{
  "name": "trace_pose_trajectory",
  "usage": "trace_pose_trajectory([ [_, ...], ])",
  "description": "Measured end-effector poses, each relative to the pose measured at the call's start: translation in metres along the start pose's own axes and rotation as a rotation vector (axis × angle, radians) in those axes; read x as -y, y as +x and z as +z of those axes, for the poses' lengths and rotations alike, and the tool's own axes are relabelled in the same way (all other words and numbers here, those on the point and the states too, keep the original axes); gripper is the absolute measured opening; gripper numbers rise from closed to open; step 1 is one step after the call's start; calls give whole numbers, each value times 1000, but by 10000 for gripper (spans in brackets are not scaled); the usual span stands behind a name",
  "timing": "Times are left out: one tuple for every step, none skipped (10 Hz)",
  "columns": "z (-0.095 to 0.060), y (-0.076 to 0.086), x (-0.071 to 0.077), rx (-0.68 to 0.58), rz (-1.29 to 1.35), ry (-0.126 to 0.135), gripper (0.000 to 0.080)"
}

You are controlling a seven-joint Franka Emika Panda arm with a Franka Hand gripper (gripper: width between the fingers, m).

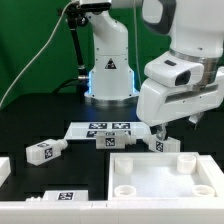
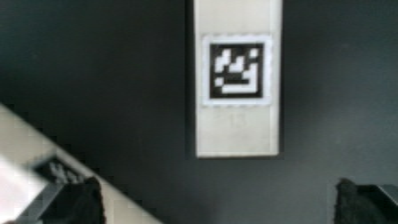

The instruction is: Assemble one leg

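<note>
The white leg's near end is short of my fingers. My gripper should move down about 4 cm toward the leg first, then close on it.
In the wrist view a white leg with a black-and-white tag lies flat on the dark table, just ahead of my gripper. The gripper is open and empty, with its dark fingertips well apart; the leg is not between them. In the exterior view my gripper hangs low over the table beside a leg, close to the tabletop's far edge. Other legs lie at the middle, the exterior view's left and the front.
The large white tray-like tabletop fills the exterior view's lower right; its edge shows in the wrist view. The marker board lies in front of the robot base. A white part sits at the far left edge.
</note>
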State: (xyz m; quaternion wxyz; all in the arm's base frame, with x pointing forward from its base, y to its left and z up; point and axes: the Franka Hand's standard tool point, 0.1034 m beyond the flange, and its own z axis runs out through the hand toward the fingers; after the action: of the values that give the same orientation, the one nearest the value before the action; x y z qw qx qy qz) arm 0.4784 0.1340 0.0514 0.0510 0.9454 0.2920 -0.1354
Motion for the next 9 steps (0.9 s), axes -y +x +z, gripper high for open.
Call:
trace_pose_trajectory([
  [1,-1,2,86,21,4,649],
  [1,6,4,102,26,2,649],
  [2,-1,8,171,25,6,649],
  [3,-3,9,258,21,11,649],
  [5,-1,10,321,18,16,649],
  [6,1,10,359,17,19,649],
  [8,-7,11,443,16,25,649],
  [14,-9,6,547,25,38,649],
  [17,-6,-3,630,39,54,649],
])
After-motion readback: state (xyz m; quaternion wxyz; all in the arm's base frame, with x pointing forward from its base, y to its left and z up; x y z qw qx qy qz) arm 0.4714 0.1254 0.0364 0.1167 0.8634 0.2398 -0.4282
